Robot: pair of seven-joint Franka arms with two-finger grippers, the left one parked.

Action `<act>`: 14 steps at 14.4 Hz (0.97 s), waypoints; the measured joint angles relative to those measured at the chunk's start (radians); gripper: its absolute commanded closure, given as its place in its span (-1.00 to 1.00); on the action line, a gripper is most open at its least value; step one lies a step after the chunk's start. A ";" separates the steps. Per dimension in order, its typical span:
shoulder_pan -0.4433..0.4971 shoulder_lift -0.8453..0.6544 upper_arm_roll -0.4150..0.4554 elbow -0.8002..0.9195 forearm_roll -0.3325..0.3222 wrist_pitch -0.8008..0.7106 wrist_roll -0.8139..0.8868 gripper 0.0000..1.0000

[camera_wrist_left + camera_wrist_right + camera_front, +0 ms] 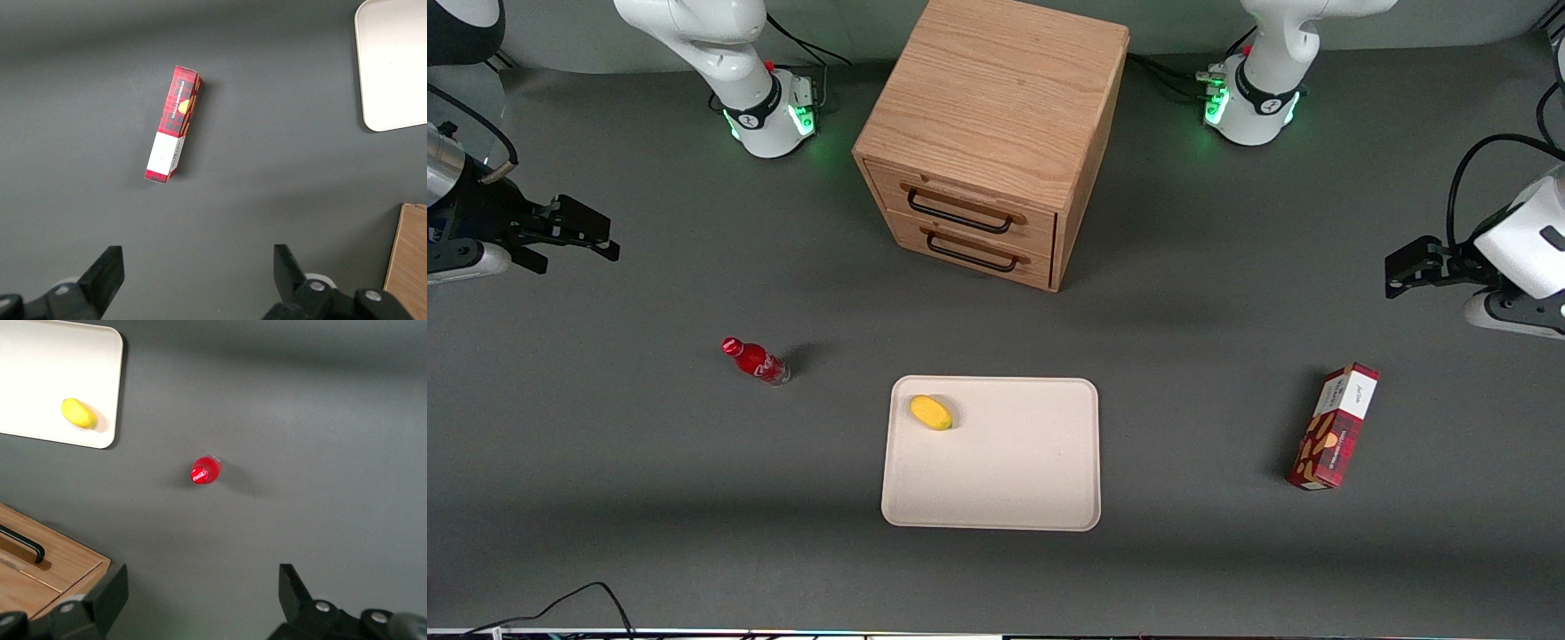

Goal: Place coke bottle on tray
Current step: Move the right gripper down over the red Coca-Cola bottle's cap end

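Observation:
My right gripper will next take hold of the coke bottle by its red cap (732,346), so that it can then place the bottle on the tray (1014,480).
The coke bottle (755,361) stands upright on the grey table, beside the tray toward the working arm's end; the right wrist view shows its red cap from above (203,472). The cream tray (1014,480) lies flat in front of the wooden cabinet, nearer the front camera; one corner shows in the right wrist view (40,360). My right gripper (596,238) hangs open and empty above the table at the working arm's end, farther from the front camera than the bottle and well apart from it. Its fingers (110,593) stand wide apart.
A yellow fruit-like object (931,412) lies on the tray. The wooden drawer cabinet (996,133) stands at the table's middle, farther from the front camera. A red plaid snack box (1334,427) lies toward the parked arm's end.

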 measured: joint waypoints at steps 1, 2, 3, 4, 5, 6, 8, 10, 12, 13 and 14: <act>0.000 0.000 0.000 0.001 0.000 0.000 0.000 -1.00; 0.000 0.000 0.000 0.002 0.000 0.000 0.000 -1.00; 0.000 0.000 0.000 0.003 0.000 0.000 0.000 -1.00; 0.000 0.000 0.000 0.003 0.000 0.000 0.000 -1.00; 0.000 0.001 0.000 0.003 0.000 0.000 0.000 -1.00; 0.000 0.006 0.001 0.003 0.000 0.001 0.000 -1.00; 0.000 0.023 0.007 -0.003 0.000 0.025 0.001 -1.00; 0.000 0.041 0.014 -0.047 0.000 0.102 0.003 -1.00; 0.001 0.051 0.025 -0.136 0.000 0.215 0.003 -1.00; 0.001 0.054 0.030 -0.185 0.000 0.276 0.004 -1.00; 0.001 0.056 0.038 -0.236 0.000 0.337 0.008 -1.00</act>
